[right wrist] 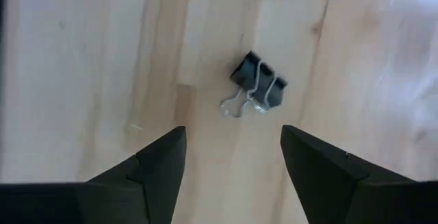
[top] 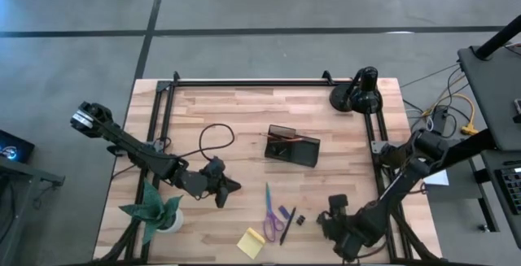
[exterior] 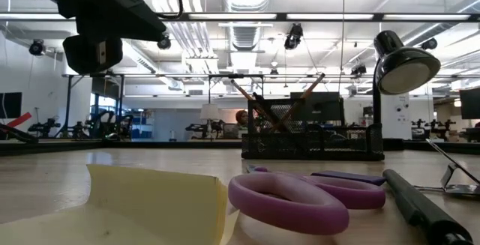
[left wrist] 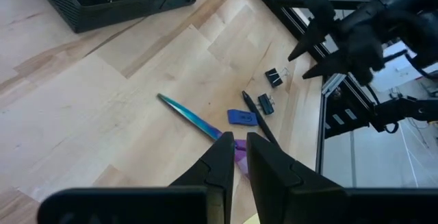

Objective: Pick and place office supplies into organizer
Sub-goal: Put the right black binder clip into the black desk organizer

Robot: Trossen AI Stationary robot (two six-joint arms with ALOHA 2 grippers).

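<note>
I will grab the black clip by its dark body (right wrist: 263,83) with my right gripper next, to put it into the organizer.
The organizer (top: 291,146) is a dark mesh tray at the table's middle, with orange pencils (top: 282,140) leaning in it. Near the front edge lie the purple-handled scissors (top: 273,213), a black pen (top: 286,224), a yellow sticky-note pad (top: 251,242), a small blue-purple piece (left wrist: 243,118) and two black clips (left wrist: 275,77) (left wrist: 265,104). My right gripper (right wrist: 233,148) hovers open above one clip (right wrist: 259,87), pointing down, just right of the supplies (top: 326,219). My left gripper (left wrist: 236,157) is shut and empty, held above the table to the left of the scissors (top: 232,186).
A black desk lamp (top: 358,91) stands at the far right corner and a green paper plant (top: 155,213) at the near left. A black cable (top: 213,136) loops left of the organizer. Black frame rails (top: 378,136) run along the table's sides.
</note>
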